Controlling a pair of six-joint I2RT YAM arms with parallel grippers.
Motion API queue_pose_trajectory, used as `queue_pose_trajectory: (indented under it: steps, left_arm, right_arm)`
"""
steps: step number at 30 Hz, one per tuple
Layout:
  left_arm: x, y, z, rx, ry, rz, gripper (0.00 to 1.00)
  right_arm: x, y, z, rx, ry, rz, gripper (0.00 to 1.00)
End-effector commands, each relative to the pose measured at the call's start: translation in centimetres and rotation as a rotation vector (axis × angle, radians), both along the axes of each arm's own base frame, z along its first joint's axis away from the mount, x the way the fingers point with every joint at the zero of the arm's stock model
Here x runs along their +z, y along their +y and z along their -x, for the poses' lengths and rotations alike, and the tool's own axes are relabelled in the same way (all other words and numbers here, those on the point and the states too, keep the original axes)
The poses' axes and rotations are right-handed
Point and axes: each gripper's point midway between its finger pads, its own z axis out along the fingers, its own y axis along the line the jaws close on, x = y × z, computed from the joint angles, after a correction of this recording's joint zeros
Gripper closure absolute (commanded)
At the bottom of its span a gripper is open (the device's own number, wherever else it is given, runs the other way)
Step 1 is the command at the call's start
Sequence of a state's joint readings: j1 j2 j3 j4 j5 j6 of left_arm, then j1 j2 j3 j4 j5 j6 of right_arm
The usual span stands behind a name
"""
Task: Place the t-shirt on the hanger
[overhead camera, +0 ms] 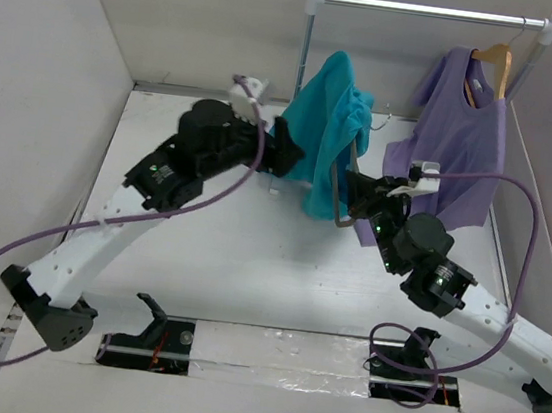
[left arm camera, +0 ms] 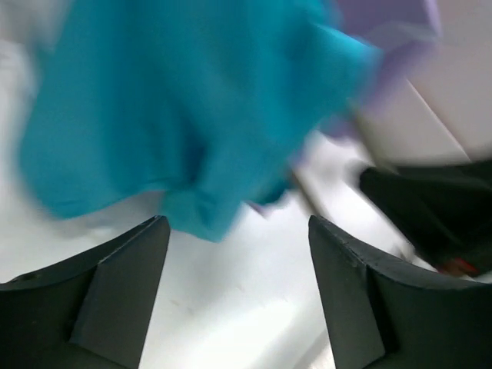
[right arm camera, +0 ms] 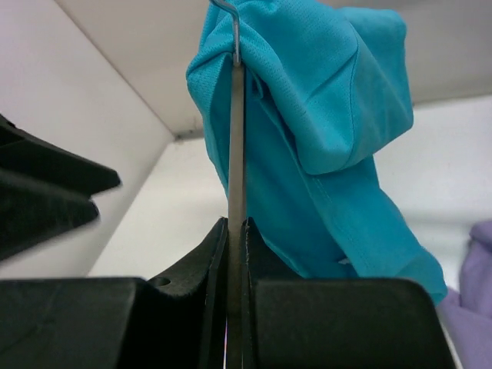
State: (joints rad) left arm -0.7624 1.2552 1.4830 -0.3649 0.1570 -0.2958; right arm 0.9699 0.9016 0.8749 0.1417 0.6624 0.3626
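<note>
Next, my left gripper takes hold of the t-shirt by its loose hanging edge, away from the hanger, to draw the t-shirt over the hanger.
The teal t-shirt (overhead camera: 332, 123) hangs bunched over the thin grey hanger (overhead camera: 337, 189), held up above the table's middle. My right gripper (overhead camera: 360, 192) is shut on the hanger. In the right wrist view the hanger's bar (right arm camera: 236, 154) runs up from between the closed fingers (right arm camera: 236, 224), with the t-shirt (right arm camera: 323, 131) draped over its top and right side. My left gripper (overhead camera: 287, 158) is just left of the shirt. In the left wrist view it is open (left arm camera: 234, 227) with nothing between its fingers; the blurred t-shirt (left arm camera: 177, 115) hangs just beyond their tips.
A lilac short-sleeved t-shirt (overhead camera: 461, 139) hangs on a wooden hanger (overhead camera: 495, 62) from the metal rail (overhead camera: 431, 11) at the back right. The rail's post (overhead camera: 303, 59) stands right behind the t-shirt. White walls close in the left, back and right sides.
</note>
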Motion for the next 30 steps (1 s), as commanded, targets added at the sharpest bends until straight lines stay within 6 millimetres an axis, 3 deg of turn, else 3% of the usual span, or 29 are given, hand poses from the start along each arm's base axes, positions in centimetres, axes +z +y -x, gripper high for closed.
queue_pose_trajectory:
  steps: [1, 3, 4, 6, 7, 9, 10, 15, 21, 26, 30]
  left_arm:
    - [4.7, 8.5, -6.3, 0.38, -0.182, 0.092, 0.29]
    - [4.7, 9.7, -9.0, 0.422, -0.194, 0.094, 0.28]
    - [5.8, 10.2, -10.0, 0.438, -0.222, 0.097, 0.27]
    - [5.2, 8.7, -12.3, 0.367, -0.257, 0.029, 0.25]
    - [7.2, 8.2, -12.5, 0.334, -0.31, 0.037, 0.24]
    - [7.5, 6.3, -13.5, 0.246, -0.348, 0.024, 0.23]
    - [8.9, 5.9, -13.5, 0.225, -0.383, 0.036, 0.23]
    - [11.3, 3.8, -13.1, 0.105, -0.466, 0.091, 0.21]
    - [13.1, 0.9, -11.0, -0.02, -0.518, 0.155, 0.2]
    - [13.5, -0.4, -9.8, -0.112, -0.514, 0.217, 0.2]
    - [12.7, -1.2, -11.1, -0.115, -0.489, 0.221, 0.2]
  right_arm:
    - [8.2, -2.3, 1.5, -0.024, -0.202, -0.184, 1.0]
    - [9.5, -3.1, 2.6, -0.007, -0.235, -0.196, 1.0]
    - [9.8, -3.4, 2.9, -0.003, -0.24, -0.192, 1.0]
    - [11.3, -4.3, 3.8, 0.019, -0.264, -0.216, 1.0]
    - [11.4, -4.5, 4.0, 0.021, -0.26, -0.209, 1.0]
    - [12.8, -5.1, 4.9, 0.048, -0.281, -0.227, 1.0]
    - [12.7, -5.2, 5.0, 0.054, -0.278, -0.209, 1.0]
    - [14.1, -5.4, 5.7, 0.117, -0.286, -0.211, 1.0]
    - [14.5, -5.6, 5.7, 0.167, -0.277, -0.208, 1.0]
    - [14.0, -5.1, 5.9, 0.211, -0.258, -0.199, 1.0]
    - [13.9, -4.4, 6.3, 0.252, -0.245, -0.206, 1.0]
